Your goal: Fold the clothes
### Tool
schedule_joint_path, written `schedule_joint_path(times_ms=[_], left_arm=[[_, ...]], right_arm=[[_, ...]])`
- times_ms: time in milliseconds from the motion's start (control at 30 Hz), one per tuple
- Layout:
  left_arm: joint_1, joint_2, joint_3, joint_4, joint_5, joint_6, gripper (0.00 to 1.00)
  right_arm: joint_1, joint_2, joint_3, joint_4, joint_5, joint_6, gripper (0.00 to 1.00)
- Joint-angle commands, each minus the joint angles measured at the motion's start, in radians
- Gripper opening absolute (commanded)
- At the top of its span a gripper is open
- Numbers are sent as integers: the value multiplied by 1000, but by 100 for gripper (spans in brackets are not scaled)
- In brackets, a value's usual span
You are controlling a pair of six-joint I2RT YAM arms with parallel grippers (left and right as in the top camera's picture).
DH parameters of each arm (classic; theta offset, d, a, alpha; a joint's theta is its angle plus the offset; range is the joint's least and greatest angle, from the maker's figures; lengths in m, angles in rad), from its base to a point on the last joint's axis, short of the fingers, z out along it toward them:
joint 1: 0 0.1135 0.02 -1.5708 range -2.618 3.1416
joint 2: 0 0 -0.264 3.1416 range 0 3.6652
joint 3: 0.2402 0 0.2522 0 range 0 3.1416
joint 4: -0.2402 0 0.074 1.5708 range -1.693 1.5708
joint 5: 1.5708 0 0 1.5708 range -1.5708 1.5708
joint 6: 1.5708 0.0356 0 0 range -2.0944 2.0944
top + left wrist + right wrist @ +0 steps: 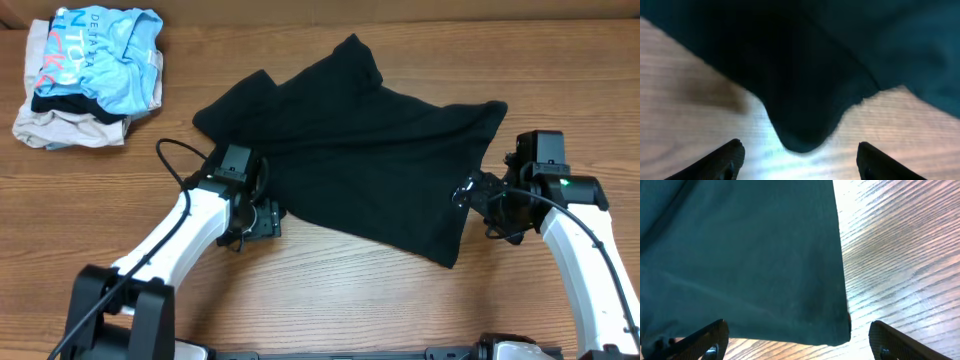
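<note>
I should next use my right gripper to grab the black T-shirt's hem corner, opposite my left gripper's fold, so that I can stretch the shirt (pixel 805 100) for folding.
The black T-shirt (pixel 360 150) lies spread and rumpled on the wooden table in the overhead view. My left gripper (pixel 262 212) sits at its lower left edge; in the left wrist view its fingers (pixel 800 160) are open, with a rounded fold of the shirt (pixel 805 100) just ahead of them, its tip between them. My right gripper (pixel 478 190) sits at the shirt's right edge; in the right wrist view its fingers (pixel 797 345) are open, with the shirt's hem corner (pixel 765 270) just ahead.
A pile of other clothes stands at the far left of the table: a light blue shirt (pixel 110 60) with pink and white lettering on a beige garment (pixel 60 125). Bare wood (pixel 350 300) lies along the front.
</note>
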Motion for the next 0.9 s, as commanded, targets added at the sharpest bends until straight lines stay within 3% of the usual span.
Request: schedule_joint_path(times_ms=[0,133,167,200,267,400,633,867], left_arm=[[-6,66,-11,30,-57,12,77],[-6,165,-11,101,-56,15,71],[-6,182,-11,102,-56,15,63],[-6,193,-11,100,-56,15,45],[-4,205,-10,83,-57,15,22],[8,202,33,-2,-63,43,5],[38,203,308,-349,-64,198,4],[39,203,500,-531,-68,229,7]], right_arm=[[1,15,0,8,14,2,93],[1,19,0,12,15,2,93],[1,19,0,11,15,2,93],[1,19,0,10,14,2,93],[1,19,0,2,14,5,92],[1,19,-13,-11,14,5,90],[1,19,-104,-31,-23,10,85],[1,19,-176,-48,-25,64,81]])
